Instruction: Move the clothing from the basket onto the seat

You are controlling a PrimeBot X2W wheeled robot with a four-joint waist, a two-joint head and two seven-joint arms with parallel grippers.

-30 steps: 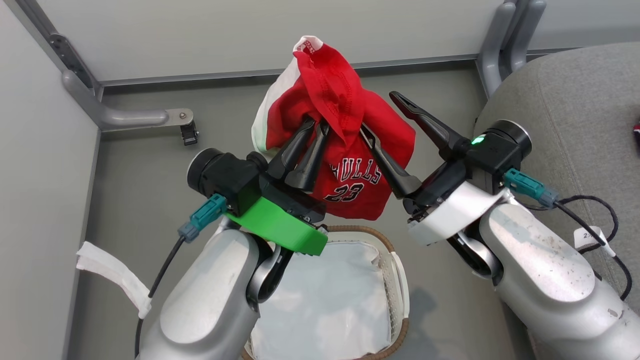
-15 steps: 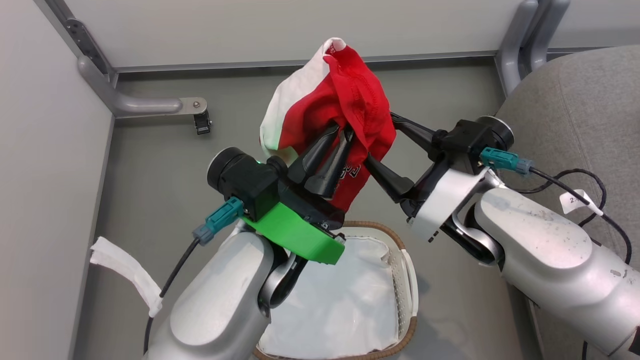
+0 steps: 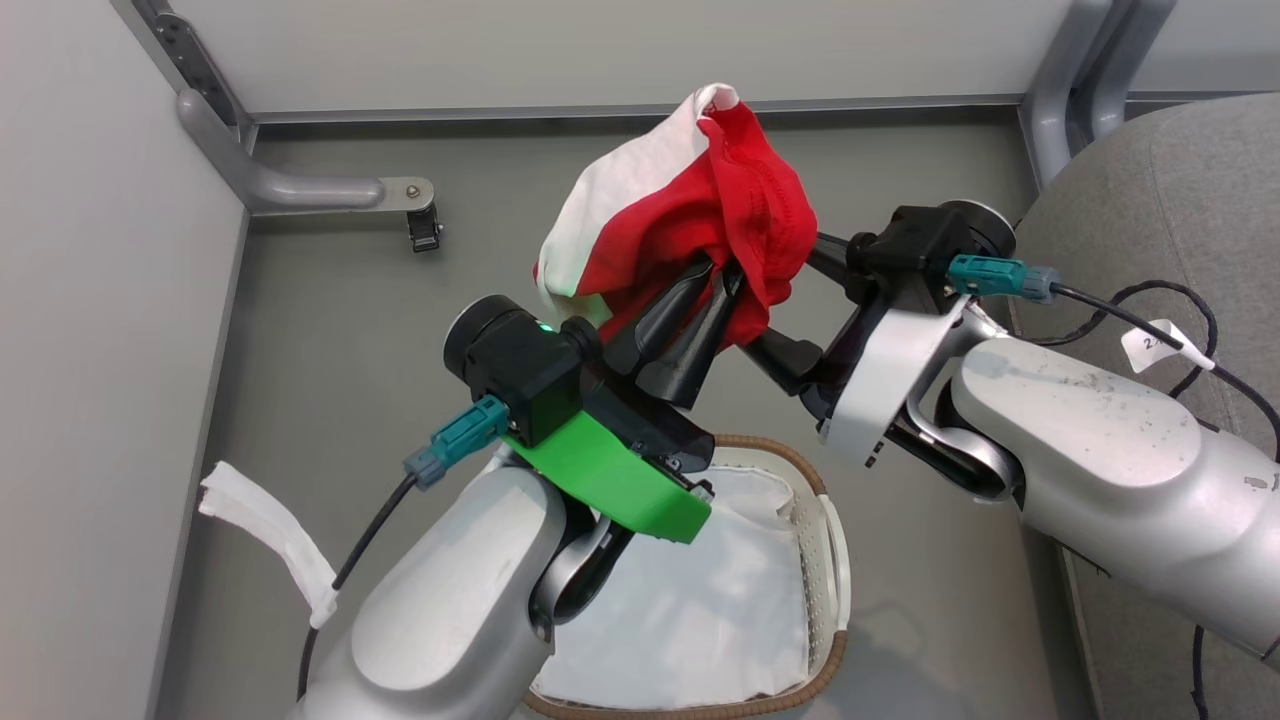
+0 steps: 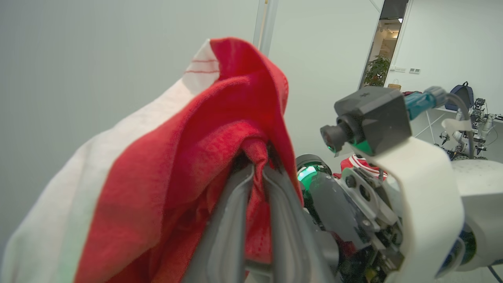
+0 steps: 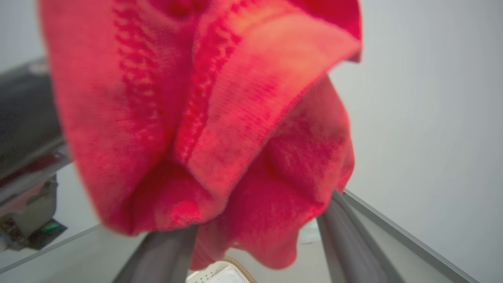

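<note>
My right gripper grabs the garment's hanging red folds next, to carry the red garment over onto the seat (image 3: 1180, 200).
A red garment with a white panel (image 3: 700, 200) hangs bunched in the air above the basket (image 3: 832, 560). My left gripper (image 3: 718, 288) is shut on a fold of it; in the left wrist view the two fingers (image 4: 235, 204) pinch red fabric (image 4: 196, 157). My right gripper (image 3: 778, 292) is open, its fingers reaching in from the right on either side of the hanging cloth. In the right wrist view the clothing (image 5: 220, 118) drapes between the spread fingers (image 5: 342, 232). The grey seat (image 3: 1180, 200) lies at the right.
A plain white sheet (image 3: 700, 610) lines the basket below my arms. Grey metal rails (image 3: 300, 190) and posts (image 3: 1070, 90) stand along the back wall. A pale wall panel (image 3: 90, 350) closes in the left side. A black cable with a tag (image 3: 1160, 345) hangs from my right arm.
The right gripper has swung in to the garment and its open fingers now straddle the cloth. The garment has bunched, hiding the lettering. The head camera has shifted.
</note>
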